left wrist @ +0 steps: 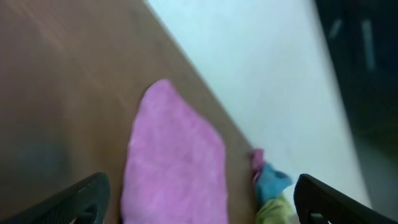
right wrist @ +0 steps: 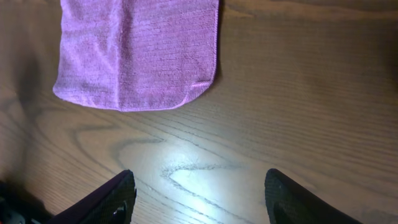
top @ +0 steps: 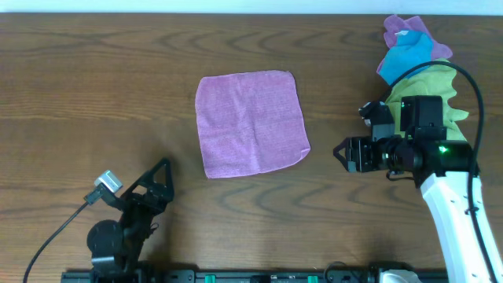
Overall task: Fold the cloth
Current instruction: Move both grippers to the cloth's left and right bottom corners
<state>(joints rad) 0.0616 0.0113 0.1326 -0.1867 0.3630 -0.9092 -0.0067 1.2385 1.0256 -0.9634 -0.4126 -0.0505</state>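
The cloth's near corner (top: 210,174) (left wrist: 124,214) on my left gripper's side should be grabbed next by that gripper, and the other near corner is left to my right gripper. Then that edge of the cloth can be folded over.
The cloth (top: 250,122) is a lavender-purple square towel lying flat and unfolded in the middle of the wooden table; it also shows in the left wrist view (left wrist: 174,162) and the right wrist view (right wrist: 140,53). My right gripper (top: 343,153) hovers over bare wood just right of the cloth's near right corner, jaws apart, nothing between them (right wrist: 199,199). My left gripper (top: 161,174) sits at the front left, well short of the cloth, jaws wide apart and empty (left wrist: 202,202).
A bunch of cloths lies at the back right corner: a purple one (top: 405,30), a bright blue one (top: 407,53) and a lime-green one (top: 436,86), right behind my right arm. A black cable (top: 471,102) arcs over that arm.
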